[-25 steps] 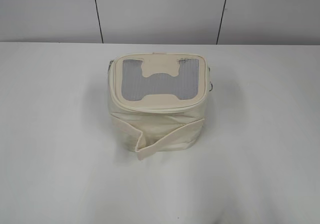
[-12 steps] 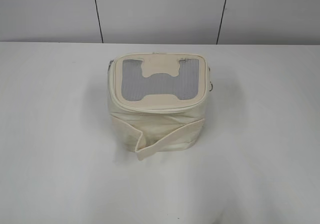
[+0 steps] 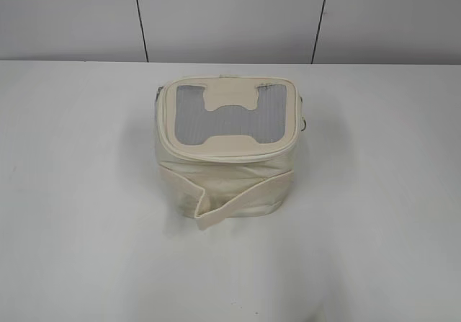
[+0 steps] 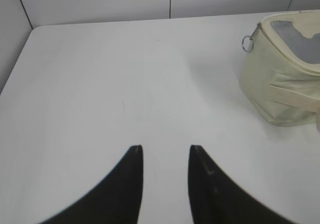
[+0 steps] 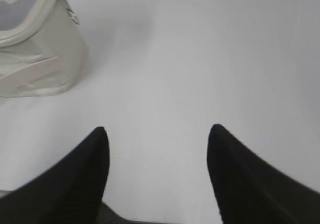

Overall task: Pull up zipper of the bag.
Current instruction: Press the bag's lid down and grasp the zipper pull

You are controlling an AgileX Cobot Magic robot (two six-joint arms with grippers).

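Note:
I should press the bag's lid [image 3: 229, 78] down with my right gripper next, to hold the bag steady for pulling up the zipper [image 3: 223, 156].
The cream bag [image 3: 227, 181] stands in the middle of the white table, with a cream top panel and a grey ribbed H-shaped patch [image 3: 230, 117]. A cream strap [image 3: 241, 198] crosses its front side. The zipper track [image 3: 216, 153] runs round the top rim. A silver ring pull shows in the left wrist view [image 4: 247, 43], and another in the right wrist view [image 5: 73, 16]. My left gripper [image 4: 165, 148] is open and empty, left of the bag [image 4: 280, 78]. My right gripper [image 5: 157, 130] is open and empty, right of the bag [image 5: 35, 58]. Neither gripper shows in the exterior view.
The white table [image 3: 79, 192] stretches all round the bag. A grey panelled wall [image 3: 230, 16] stands behind the table's far edge. The table's left edge shows in the left wrist view [image 4: 15, 63].

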